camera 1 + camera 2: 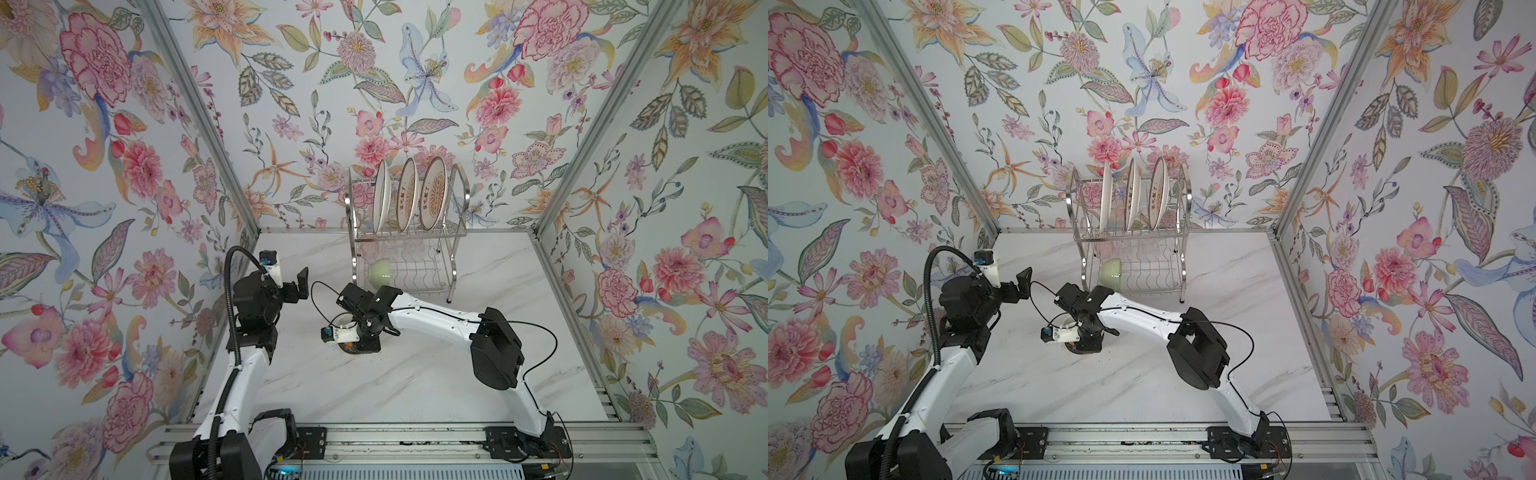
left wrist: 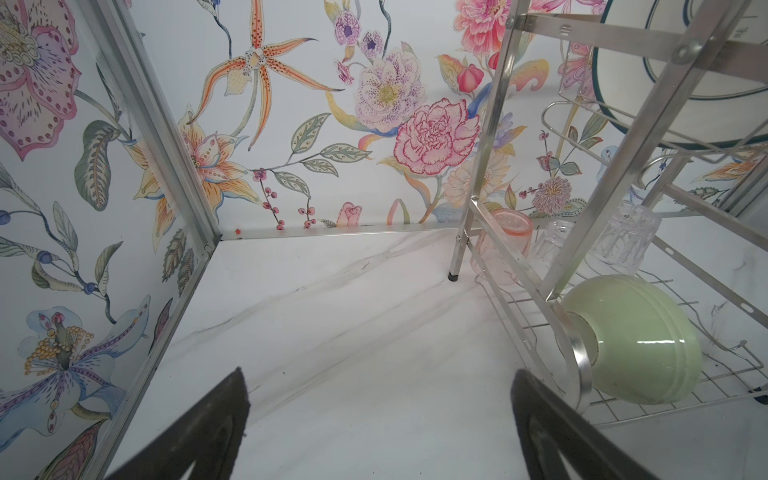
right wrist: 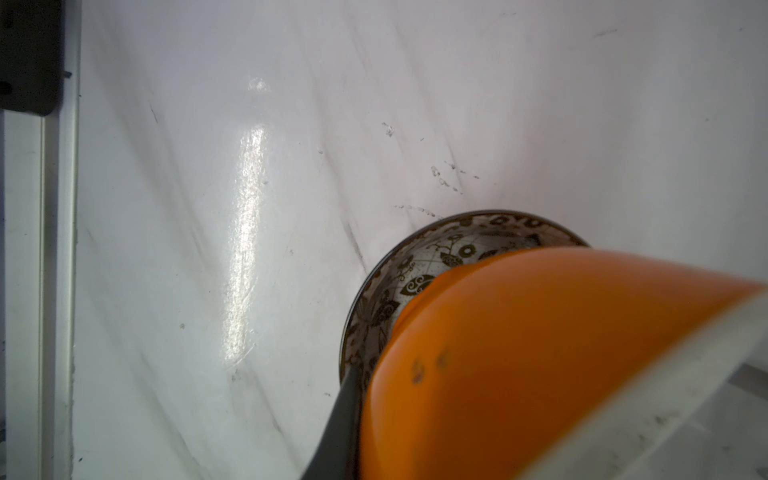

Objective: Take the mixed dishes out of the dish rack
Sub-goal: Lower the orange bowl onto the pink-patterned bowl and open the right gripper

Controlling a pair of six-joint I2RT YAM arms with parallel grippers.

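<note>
I should open my right gripper now. The bottom of the tilted orange bowl is in the patterned bowl's rim, so the orange bowl would end up inside the patterned bowl.
The dish rack [image 1: 462, 183] stands at the back of the table. Three white plates [image 1: 407, 193] stand upright in its upper tier. On the lower tier a green bowl [image 1: 376, 272] [image 2: 636, 340] lies on its side. Behind it are a pink cup [image 2: 503, 245] and two clear cups [image 2: 627, 237]. My left gripper [image 1: 301, 284] [image 2: 380, 415] hangs open and empty, left of the rack's front corner. My right gripper [image 1: 365, 336] points down at the table's middle, shut on an orange bowl [image 3: 519, 353]. One grey finger [image 3: 338, 432] lies against that bowl's outside. The orange bowl sits partly inside a patterned bowl [image 3: 399, 286] on the table.
The marble table [image 1: 415, 374] is closed in by flowered walls with metal corner posts [image 1: 199, 112]. The right arm's elbow [image 1: 494, 349] rises above the table on the right. An aluminium rail [image 1: 395, 436] runs along the front edge.
</note>
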